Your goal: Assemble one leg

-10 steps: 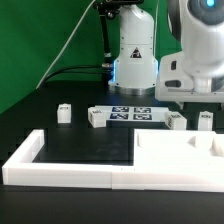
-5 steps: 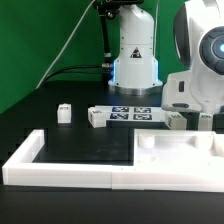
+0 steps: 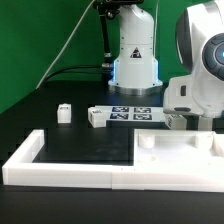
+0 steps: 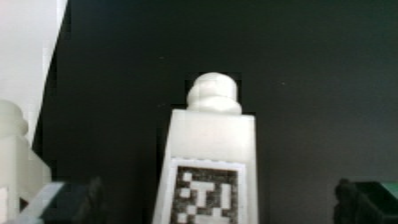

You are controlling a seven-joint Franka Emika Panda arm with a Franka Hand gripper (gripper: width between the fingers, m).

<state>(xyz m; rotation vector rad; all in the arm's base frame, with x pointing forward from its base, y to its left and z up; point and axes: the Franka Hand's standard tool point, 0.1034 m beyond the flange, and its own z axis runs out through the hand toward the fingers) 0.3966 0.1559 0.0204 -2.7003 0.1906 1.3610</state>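
My fingers are low on both sides of the white leg in the wrist view, so my gripper should close. Closing now would hold it.
In the wrist view a leg (image 4: pixel 214 150), a short white peg with a rounded tip and a black-and-white tag, lies between my open gripper (image 4: pixel 217 205); the dark fingertips (image 4: pixel 68 202) stand apart from it on both sides. A second leg (image 4: pixel 15 150) shows at the picture's edge. In the exterior view my gripper (image 3: pixel 199 120) is low over the table at the right, next to a leg (image 3: pixel 176 121); the leg between the fingers is hidden by the hand. Two more legs (image 3: pixel 63 112) (image 3: pixel 94 118) stand at the left.
The marker board (image 3: pixel 133 113) lies in the middle behind the parts. The large flat white panel (image 3: pixel 180 158) sits at the front right. The long white L-shaped border wall (image 3: pixel 55 168) runs along the front left. The robot base (image 3: pixel 133 55) stands at the back.
The arm has come down and shifted toward the exterior view's right. The hand now covers the rightmost leg, which showed a second ago.
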